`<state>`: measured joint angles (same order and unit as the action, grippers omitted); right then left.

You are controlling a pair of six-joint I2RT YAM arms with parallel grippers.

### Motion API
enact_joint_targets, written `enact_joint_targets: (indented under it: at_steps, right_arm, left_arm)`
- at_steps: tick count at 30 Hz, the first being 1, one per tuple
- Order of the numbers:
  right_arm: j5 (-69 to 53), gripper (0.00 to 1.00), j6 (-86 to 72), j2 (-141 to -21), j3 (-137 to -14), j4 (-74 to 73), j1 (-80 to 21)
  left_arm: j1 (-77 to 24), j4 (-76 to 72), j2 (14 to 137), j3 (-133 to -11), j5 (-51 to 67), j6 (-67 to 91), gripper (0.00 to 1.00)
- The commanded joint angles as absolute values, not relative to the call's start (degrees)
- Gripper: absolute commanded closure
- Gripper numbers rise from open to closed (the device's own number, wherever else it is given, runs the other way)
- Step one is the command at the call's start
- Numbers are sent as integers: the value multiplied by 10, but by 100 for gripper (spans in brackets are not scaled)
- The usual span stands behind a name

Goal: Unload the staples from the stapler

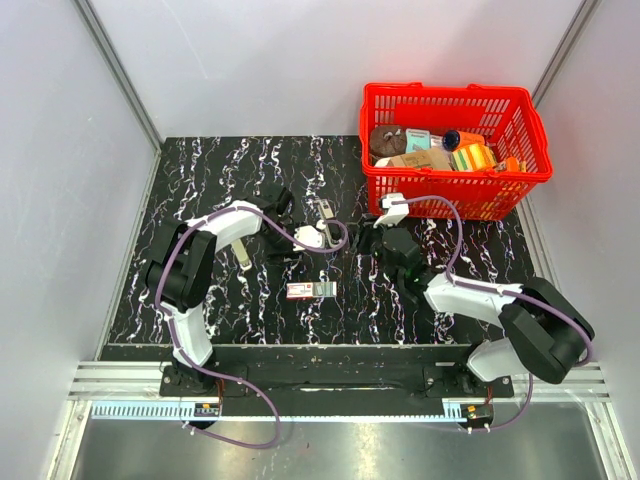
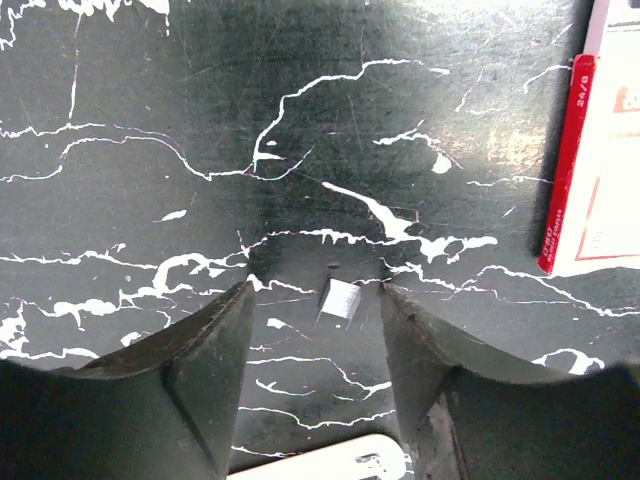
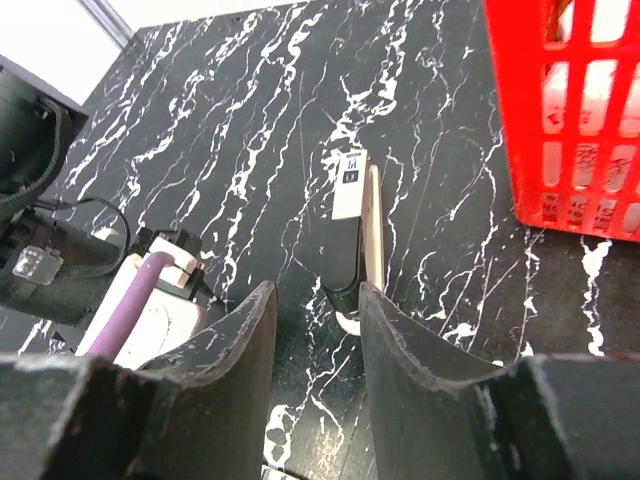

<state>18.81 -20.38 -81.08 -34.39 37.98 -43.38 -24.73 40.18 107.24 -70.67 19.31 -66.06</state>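
The silver strip (image 2: 340, 298) is ready for my left gripper to close on: both fingers reach down to the marbled tabletop on either side of the strip.
The stapler (image 3: 349, 230) is slim and black with a pale metal arm along one side. It lies on the marbled table, also visible from above (image 1: 324, 213). My right gripper (image 3: 316, 295) is open and empty, with the stapler's near end just beyond its right fingertip. My left gripper (image 2: 315, 292) is open and empty, low over the table. A short silver strip of staples (image 2: 340, 299) lies on the table between its fingertips. In the top view the left gripper (image 1: 322, 238) sits to the left of the stapler and the right gripper (image 1: 382, 222) to its right.
A small red-and-white box (image 1: 310, 290) lies on the table in front of the grippers and shows at the right edge of the left wrist view (image 2: 596, 150). A red basket (image 1: 455, 150) of items stands at the back right. The left wrist and its purple cable (image 3: 140, 300) are close to my right gripper.
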Motion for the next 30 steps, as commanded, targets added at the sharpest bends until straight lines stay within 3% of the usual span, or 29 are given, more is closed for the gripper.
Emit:
enact_joint_targets:
  at_steps: [1, 8, 18, 24, 30]
  right_arm:
    - [211, 57, -207, -782, -336, 408, -425]
    - [214, 58, -206, -776, -332, 408, -425]
    - [221, 62, -204, -775, -332, 405, -423]
    - [221, 63, -206, -775, -331, 404, -420]
    - [221, 64, -206, -771, -334, 399, -419]
  left_arm:
    - [-250, 383, 1086, -698, 178, -677, 45]
    - [-252, 375, 1079, -685, 157, -670, 59]
    - [-267, 345, 1085, -664, 133, -653, 71]
    - [-269, 343, 1089, -666, 121, -638, 86]
    - [-269, 345, 1080, -669, 122, -619, 92]
